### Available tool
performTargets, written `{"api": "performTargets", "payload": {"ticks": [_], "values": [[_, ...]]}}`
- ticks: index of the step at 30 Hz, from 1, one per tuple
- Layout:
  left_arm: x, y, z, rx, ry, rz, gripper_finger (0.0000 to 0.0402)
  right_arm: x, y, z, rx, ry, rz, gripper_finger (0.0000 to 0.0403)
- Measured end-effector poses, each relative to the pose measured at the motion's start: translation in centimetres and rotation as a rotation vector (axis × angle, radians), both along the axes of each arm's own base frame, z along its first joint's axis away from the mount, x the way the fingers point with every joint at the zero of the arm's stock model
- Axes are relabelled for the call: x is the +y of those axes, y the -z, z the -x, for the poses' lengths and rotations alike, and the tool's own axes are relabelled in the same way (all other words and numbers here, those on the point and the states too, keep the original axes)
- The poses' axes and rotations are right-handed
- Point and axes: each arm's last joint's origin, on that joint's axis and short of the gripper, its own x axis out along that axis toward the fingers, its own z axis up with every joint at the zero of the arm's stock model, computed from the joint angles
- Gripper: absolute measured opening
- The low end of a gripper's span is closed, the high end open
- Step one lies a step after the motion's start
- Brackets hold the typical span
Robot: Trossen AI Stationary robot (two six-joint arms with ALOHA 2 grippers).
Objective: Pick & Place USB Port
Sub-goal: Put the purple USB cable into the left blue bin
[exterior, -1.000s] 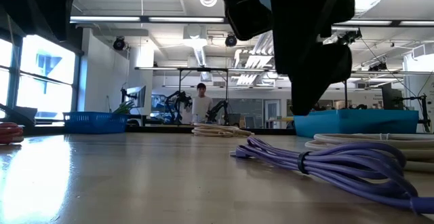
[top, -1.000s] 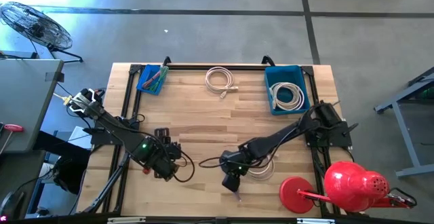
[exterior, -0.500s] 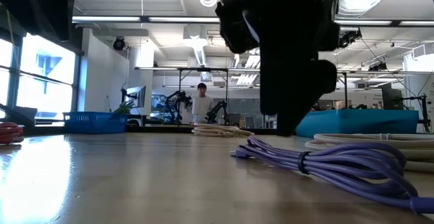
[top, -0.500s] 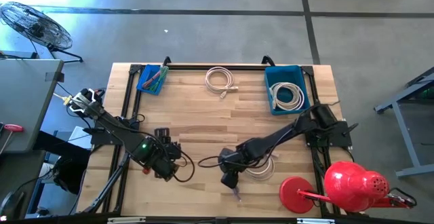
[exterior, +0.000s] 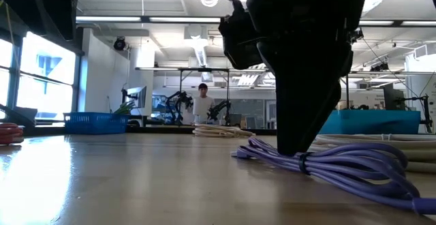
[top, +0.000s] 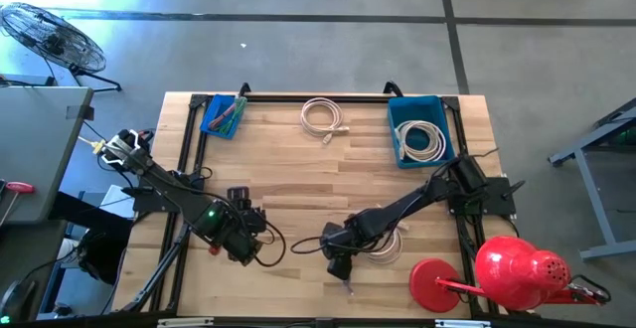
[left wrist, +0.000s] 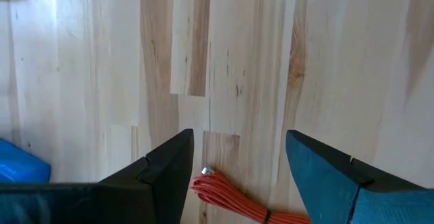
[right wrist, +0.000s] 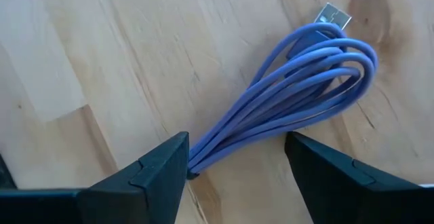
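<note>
Next, my right gripper takes hold of the purple USB cable by its gathered parts to place it in the small blue tray (top: 223,117).
The purple USB cable (right wrist: 291,81) lies bundled on the wooden table near its near edge, with its metal plug (right wrist: 336,13) at one end. It also shows in the low view as a purple cable (exterior: 340,163) and in the high view as a small purple cable (top: 347,284). My right gripper (right wrist: 234,166) is open and low over it, one finger on either side of the bundle's narrow tied end (right wrist: 200,159). Whether the fingers touch it does not show. My left gripper (left wrist: 234,163) waits open over an orange cable (left wrist: 234,200) at the table's near left.
A blue bin (top: 437,109) holding a white cable stands at the far right. A loose white coil (top: 323,117) lies far centre, and a small blue tray (top: 224,114) sits far left. Another white coil (top: 386,250) lies under my right arm. A red lamp (top: 502,273) stands near right.
My right gripper has come down toward the table onto the purple cable, ending with its fingers at the bundle. The cable has not moved.
</note>
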Motion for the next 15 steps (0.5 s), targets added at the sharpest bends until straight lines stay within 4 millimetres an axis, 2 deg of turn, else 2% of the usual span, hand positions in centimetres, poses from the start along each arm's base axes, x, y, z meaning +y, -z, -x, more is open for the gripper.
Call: {"api": "performTargets", "payload": {"ticks": [4,7,11,15], "values": [[-0.04,-0.01,-0.08,-0.011,-0.001,0.001,0.0227,-0.26,0.14,0.12,0.012,0.012,0.035,0.0227],[-0.05,-0.02,-0.09,-0.012,-0.001,0.001,0.0227,-0.4,0.28,0.3,0.023,0.019,0.069,0.02],[-0.05,-0.02,-0.11,-0.014,-0.001,0.002,0.0227,-0.49,0.38,0.46,0.026,-0.062,0.112,0.015],[-0.05,-0.02,-0.12,-0.016,-0.001,0.001,0.0227,-0.75,0.48,0.75,0.05,-0.12,0.164,0.0079]]}}
